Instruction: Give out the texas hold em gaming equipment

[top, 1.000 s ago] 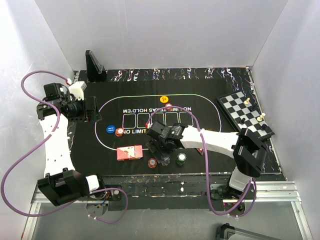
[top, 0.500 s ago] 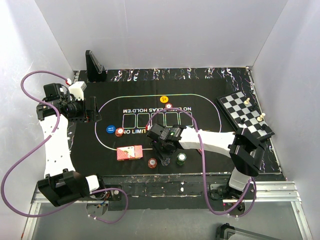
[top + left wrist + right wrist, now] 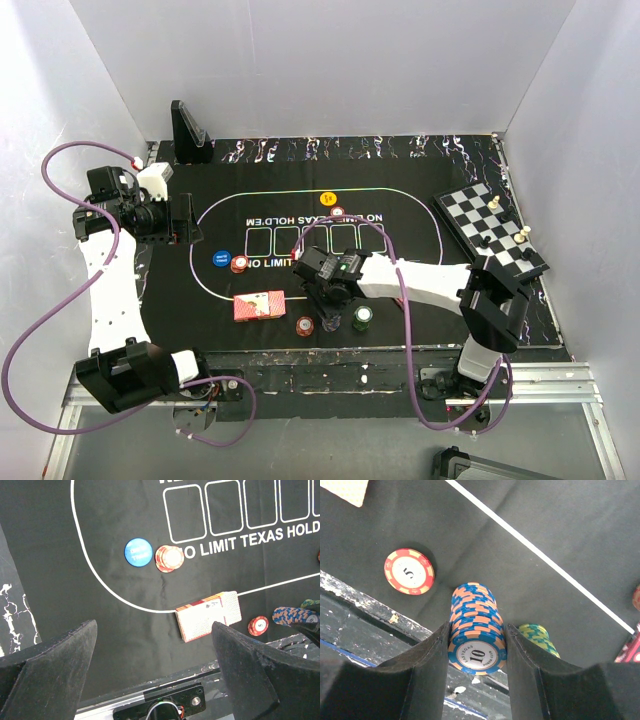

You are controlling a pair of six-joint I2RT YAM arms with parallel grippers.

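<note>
The upper chips would come along if I lifted my right gripper now, but the rest would stay, because its fingers pinch only the top of the tall stack.
A tall stack of blue-and-orange poker chips stands near the mat's front edge. My right gripper is shut on it, one finger pressed against each side. A single red chip marked 5 lies just to its left, and a green-and-yellow stack stands just to its right. The red-backed card deck lies left of them. A blue chip and a red-and-white stack sit by the oval line at the left. My left gripper hangs open and empty above the mat's left side.
A chessboard with pieces lies tilted at the right. A black stand sits at the back left corner. A yellow chip and a red chip lie at the far side of the oval. The table's front rail runs close in front of the chip stacks.
My right gripper has come down a little toward the front edge and closed its fingers onto the blue-and-orange stack. The left arm has not moved.
</note>
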